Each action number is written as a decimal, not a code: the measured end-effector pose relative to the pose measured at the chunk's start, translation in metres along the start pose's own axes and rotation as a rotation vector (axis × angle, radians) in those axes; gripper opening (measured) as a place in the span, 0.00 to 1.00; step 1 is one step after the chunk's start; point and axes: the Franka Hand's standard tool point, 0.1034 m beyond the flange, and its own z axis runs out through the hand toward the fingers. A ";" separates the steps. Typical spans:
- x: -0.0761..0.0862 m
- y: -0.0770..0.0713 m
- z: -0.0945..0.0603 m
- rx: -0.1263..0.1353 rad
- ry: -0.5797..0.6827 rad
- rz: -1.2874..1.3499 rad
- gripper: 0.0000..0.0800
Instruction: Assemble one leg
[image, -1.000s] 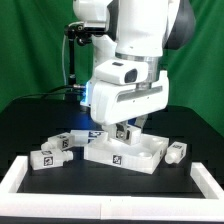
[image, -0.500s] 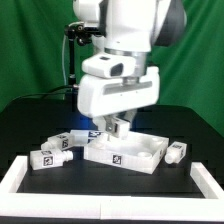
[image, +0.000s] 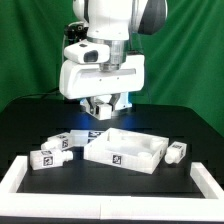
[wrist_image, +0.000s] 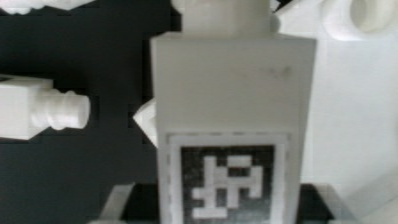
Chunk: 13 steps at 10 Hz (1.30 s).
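The robot should keep the leg held in its gripper, because the leg is hanging high by the edge of the white tabletop. It should move about 10 cm across, toward the marker board, and lower about 10 cm first, then let go of the leg.
My gripper (image: 100, 108) hangs in the air above the table, up and to the exterior view's left of the white square tabletop panel (image: 125, 151). It is shut on a leg (image: 97, 106), a stubby white post with a tag sticker. In the wrist view this leg (wrist_image: 222, 90) fills the middle, its tag facing the camera, and the gripper (wrist_image: 222, 205) clamps its lower end between the dark pads of its grey fingers (wrist_image: 135, 200). Two more legs (image: 60, 142) (image: 45, 158) lie left of the panel, and one (image: 177, 151) lies at its right.
A low white rail (image: 18, 182) runs along the front and sides of the black table. In the wrist view another leg (wrist_image: 36, 105) lies on the table below, and a white part (wrist_image: 338, 15) shows at the edge.
The arm has risen from just over the panel and moved toward the exterior view's left, carrying the leg with it. The parts on the table have not moved.
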 end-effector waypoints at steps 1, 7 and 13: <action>0.000 0.000 0.000 0.000 -0.001 0.000 0.36; -0.070 -0.040 0.064 0.022 0.010 0.114 0.36; -0.083 -0.009 0.081 -0.008 0.033 0.085 0.36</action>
